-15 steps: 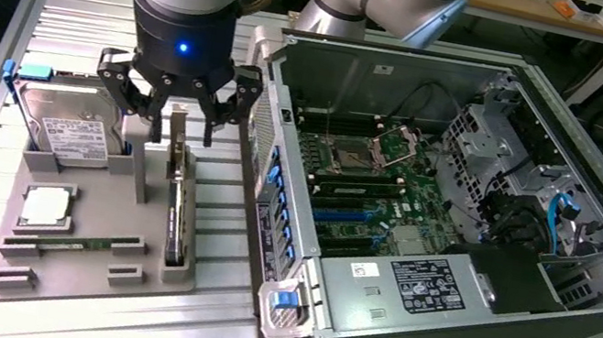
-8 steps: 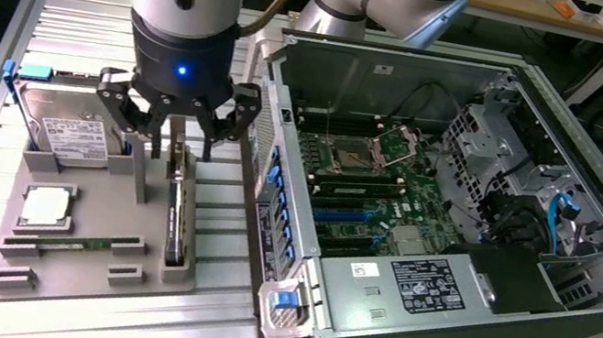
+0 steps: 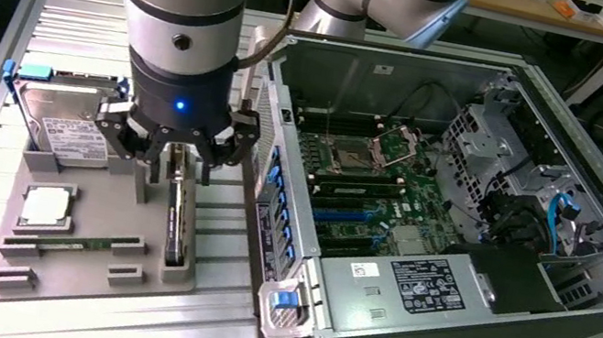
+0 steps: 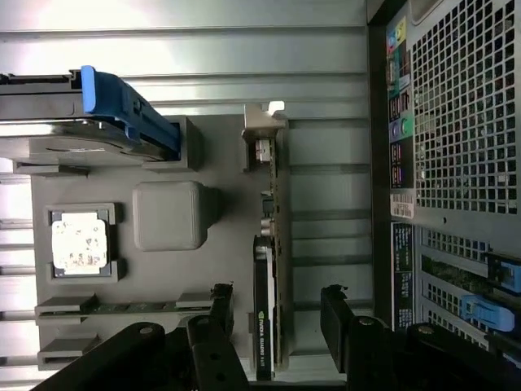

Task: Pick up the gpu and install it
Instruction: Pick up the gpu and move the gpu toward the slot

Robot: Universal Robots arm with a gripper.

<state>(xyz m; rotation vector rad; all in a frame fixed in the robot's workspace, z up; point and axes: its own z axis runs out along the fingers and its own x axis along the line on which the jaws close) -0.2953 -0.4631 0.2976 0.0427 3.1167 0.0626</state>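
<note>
My open fingers stop above the GPU's black shroud point(image 4: 263, 314) and green board edge point(image 4: 280, 244), so closing now would miss. My gripper goes lower, then closes on the GPU.
The gpu point(image 3: 180, 224) stands on its long edge in a slot of the grey holder tray point(image 3: 99, 194), just beside the open computer case point(image 3: 467, 217). In the wrist view the gpu point(image 4: 272, 204) shows its green board edge, black shroud and silver bracket end. My gripper point(image 3: 179, 168) hovers over the card's middle and is open. One finger point(image 4: 218, 308) lies to one side of the card and the other finger point(image 4: 335, 309) to the opposite side, with gaps between them and the card. Nothing is held.
The tray also carries a silver hard drive with blue rails point(image 3: 63, 125), a CPU point(image 3: 45, 206) and a narrow RAM stick point(image 3: 77, 241). The case's motherboard point(image 3: 362, 180) lies exposed at the exterior view's right. The case's perforated rear wall point(image 4: 464, 122) stands close beside the card.
</note>
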